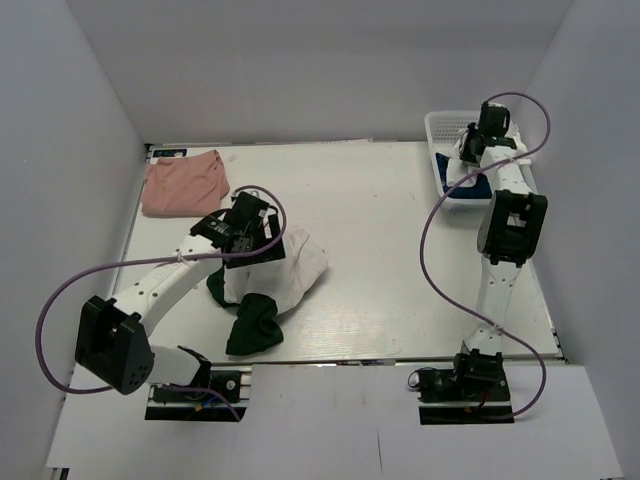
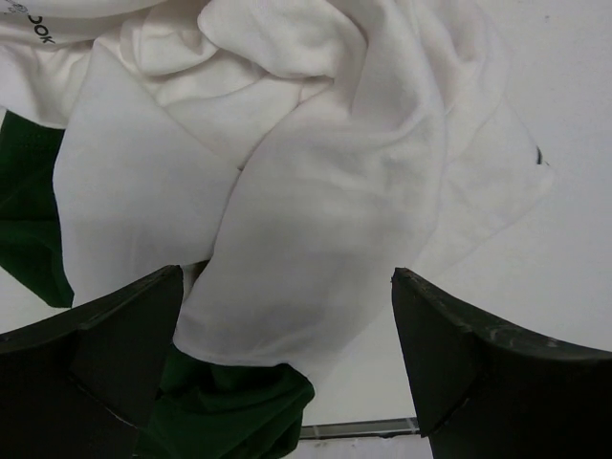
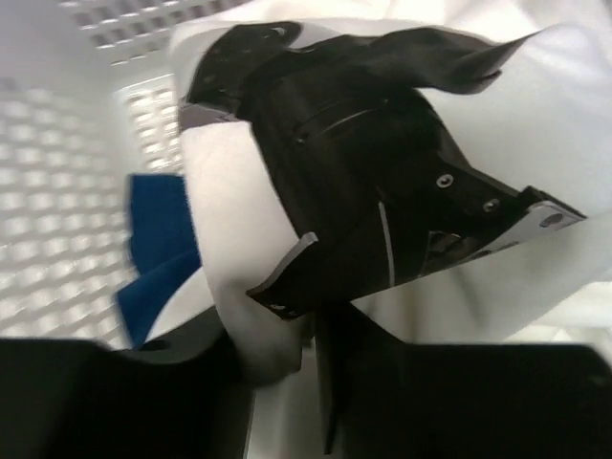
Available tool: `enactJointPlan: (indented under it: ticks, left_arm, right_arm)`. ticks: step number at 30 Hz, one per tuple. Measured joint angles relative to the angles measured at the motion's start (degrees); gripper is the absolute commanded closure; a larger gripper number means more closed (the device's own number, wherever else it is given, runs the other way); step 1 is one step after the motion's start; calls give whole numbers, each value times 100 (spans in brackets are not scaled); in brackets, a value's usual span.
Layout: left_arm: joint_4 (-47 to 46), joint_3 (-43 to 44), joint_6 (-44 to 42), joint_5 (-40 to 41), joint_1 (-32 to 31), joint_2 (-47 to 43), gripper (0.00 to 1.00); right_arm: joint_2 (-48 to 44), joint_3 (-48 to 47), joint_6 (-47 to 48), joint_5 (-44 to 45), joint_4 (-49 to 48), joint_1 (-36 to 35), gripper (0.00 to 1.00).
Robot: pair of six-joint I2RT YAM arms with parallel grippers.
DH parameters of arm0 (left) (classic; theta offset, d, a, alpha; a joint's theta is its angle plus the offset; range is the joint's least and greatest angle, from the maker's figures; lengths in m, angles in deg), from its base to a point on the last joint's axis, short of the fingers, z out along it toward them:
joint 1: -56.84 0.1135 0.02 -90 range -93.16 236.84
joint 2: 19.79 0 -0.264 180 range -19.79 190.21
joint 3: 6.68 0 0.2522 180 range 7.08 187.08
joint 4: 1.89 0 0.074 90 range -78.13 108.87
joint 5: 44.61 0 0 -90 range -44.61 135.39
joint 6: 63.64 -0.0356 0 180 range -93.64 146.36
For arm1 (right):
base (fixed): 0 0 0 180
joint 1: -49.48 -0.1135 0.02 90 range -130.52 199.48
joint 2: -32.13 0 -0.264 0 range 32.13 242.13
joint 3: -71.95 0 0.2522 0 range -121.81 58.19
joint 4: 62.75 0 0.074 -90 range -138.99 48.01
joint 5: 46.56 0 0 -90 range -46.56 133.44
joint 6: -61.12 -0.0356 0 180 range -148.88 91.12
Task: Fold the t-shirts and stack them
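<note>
The white t-shirt (image 1: 298, 270) needs to be spread and folded, so my left gripper should next grab it by its trailing dark green sleeve, which leaves the white cloth free.
The white t-shirt with dark green sleeves (image 1: 290, 265) lies crumpled at the table's centre-left, one green sleeve (image 1: 252, 325) trailing toward the near edge. My left gripper (image 1: 245, 222) hovers open over its far-left part. In the left wrist view the left gripper (image 2: 287, 277) has its fingers spread above the white cloth (image 2: 316, 191). My right gripper (image 1: 468, 150) reaches into the basket (image 1: 440, 125). In the right wrist view the right gripper (image 3: 287, 354) is shut on a fold of the plain white t-shirt (image 3: 239, 220). The royal blue t-shirt (image 3: 158, 239) lies beside it.
A salmon-pink t-shirt (image 1: 183, 185) lies folded at the far left of the table. The white lattice basket stands at the far right corner, its wall (image 3: 38, 143) close to the right gripper. White walls enclose the table on three sides.
</note>
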Motion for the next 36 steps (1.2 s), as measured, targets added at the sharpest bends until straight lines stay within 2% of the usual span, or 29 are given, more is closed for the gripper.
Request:
enactJointPlan:
  ticks: [1, 2, 4, 5, 9, 14, 17, 19, 22, 26, 32, 36]
  left_arm:
    - [15, -2, 4, 2, 0, -74, 0]
    - [20, -4, 7, 0, 0, -208, 0]
    - [4, -26, 7, -2, 0, -461, 0]
    - [15, -37, 17, -2, 0, -608, 0]
    - [57, -155, 127, 13, 0, -1266, 0]
    - [463, -619, 601, 31, 0, -1814, 0]
    - [861, -1023, 988, -90, -7, -2055, 0]
    - [1038, -1410, 1180, -256, -7, -2273, 0]
    - [1362, -1915, 1410, -474, -7, -2673, 0]
    - [1360, -2142, 1558, -846, -7, -2964, 0]
    - [822, -2844, 1593, -1482, -11, -2721, 0]
    - [623, -3040, 1593, -1683, -11, -2253, 5]
  right_arm:
    - [-81, 0, 28, -238, 109, 11, 55]
    - [-223, 0, 94, -514, 262, 35, 41]
    - [-505, 0, 131, -791, 496, 48, 23]
    - [-715, 2, 129, -883, 612, 46, 10]
    - [-1801, 48, 74, -1093, 758, 22, 10]
    - [-3517, 623, -44, -1978, 601, -175, 10]
    - [-4371, 1528, -129, -2282, 321, -885, 10]
    - [-4693, 2264, -232, -2505, 103, -1683, 10]
    - [-4618, 3171, -407, -2778, -11, -2820, 10]
    - [-4172, 4148, -608, -2966, 9, -3783, 10]
    - [-4013, 5320, -894, -3410, -101, -4496, 10]
    - [-3912, 5578, -1071, -3609, -313, -4791, 10]
